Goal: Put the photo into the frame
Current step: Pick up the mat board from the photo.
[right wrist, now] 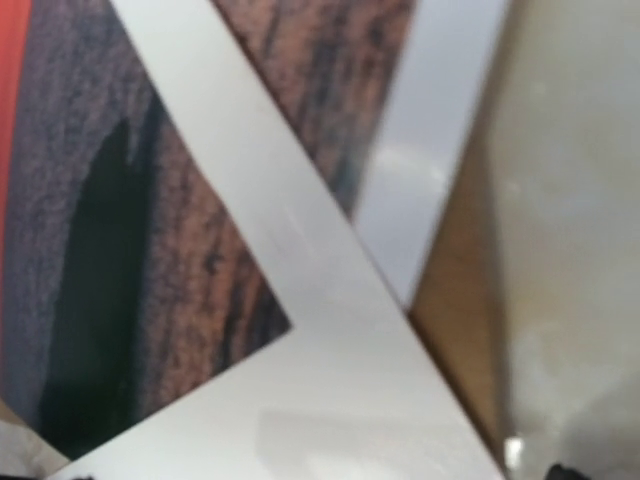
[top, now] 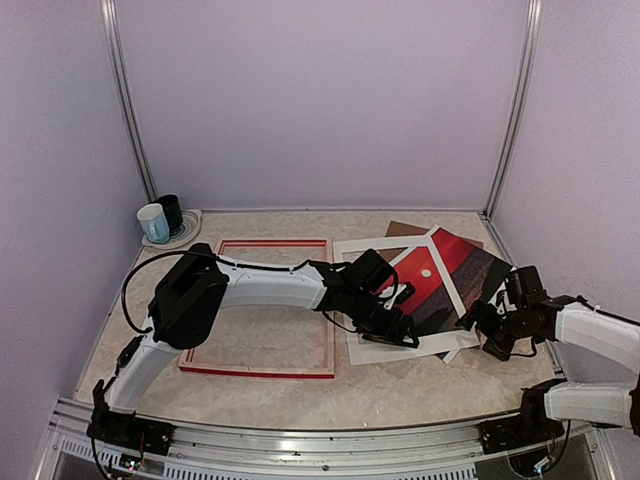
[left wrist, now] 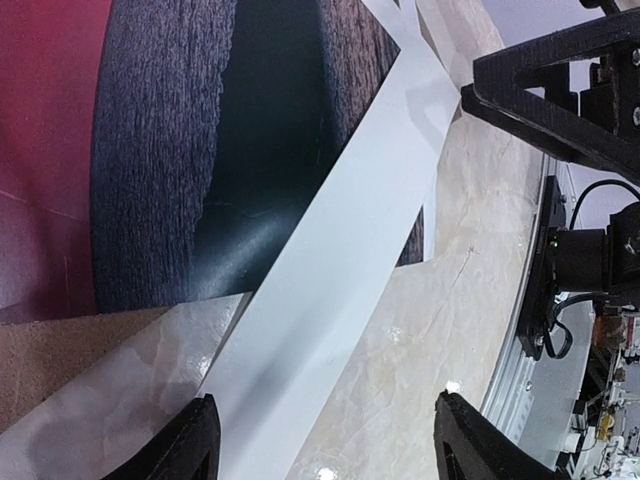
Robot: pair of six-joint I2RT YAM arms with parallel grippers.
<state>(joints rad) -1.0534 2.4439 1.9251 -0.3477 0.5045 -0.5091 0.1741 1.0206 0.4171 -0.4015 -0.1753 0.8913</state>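
Note:
I will next grab the mat with my right gripper by its side edge near the mat's corner (top: pixel 471 338). The mat's window then stays free to border the photo (top: pixel 455 270).
The frame (top: pixel 258 371), red-faced, lies flat left of centre with bare table showing inside it. To its right the photo (top: pixel 455 270) of a red sky and dark ground lies tilted, with a white mat (top: pixel 372 250) lying across it. My left gripper (top: pixel 398 330) hovers low over the mat's near edge. Its fingers (left wrist: pixel 195 448) stand open, with a strip of the mat (left wrist: pixel 330 300) passing between them untouched. The photo (left wrist: pixel 170 150) shows beyond that strip. My right gripper (top: pixel 487 325) is open at the mat's near right corner, close above the mat (right wrist: pixel 330 400) and the photo (right wrist: pixel 120 250).
A brown backing board (top: pixel 405 229) pokes out behind the mat, and the backing board (right wrist: pixel 455 300) also shows under the mat's right edge. A light blue mug (top: pixel 153 222) and a dark mug (top: pixel 171 211) stand on a plate in the back left corner. Walls enclose the table on three sides.

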